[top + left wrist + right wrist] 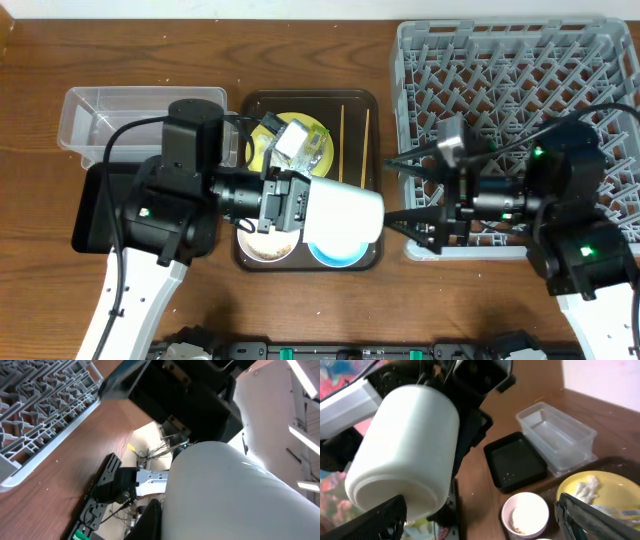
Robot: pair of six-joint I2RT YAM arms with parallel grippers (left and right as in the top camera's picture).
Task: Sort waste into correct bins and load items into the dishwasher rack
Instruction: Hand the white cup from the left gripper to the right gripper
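Note:
My right gripper is to grab the large white cup next by its loose end [373, 217] [397, 491], opposite my left gripper. The cup should then go into the dishwasher rack.
My left gripper [295, 205] is shut on a large white cup [345, 210] and holds it on its side above the serving tray. The cup fills the left wrist view [235, 495] and shows in the right wrist view [405, 445]. My right gripper [392, 190] is open, its fingertips at the cup's free end [480, 520]. Below are the white-pinkish bowl [265, 243] with grains in it [525, 512], the light blue bowl [335, 255], the yellow plate [325, 160] with the green-and-white wrapper [297, 140], and two chopsticks [341, 140].
The dark brown serving tray [300, 98] sits mid-table. The grey dishwasher rack [520, 80] is at the right, under my right arm. The clear tub [110, 115] and black tray [90, 205] are at the left, partly under my left arm.

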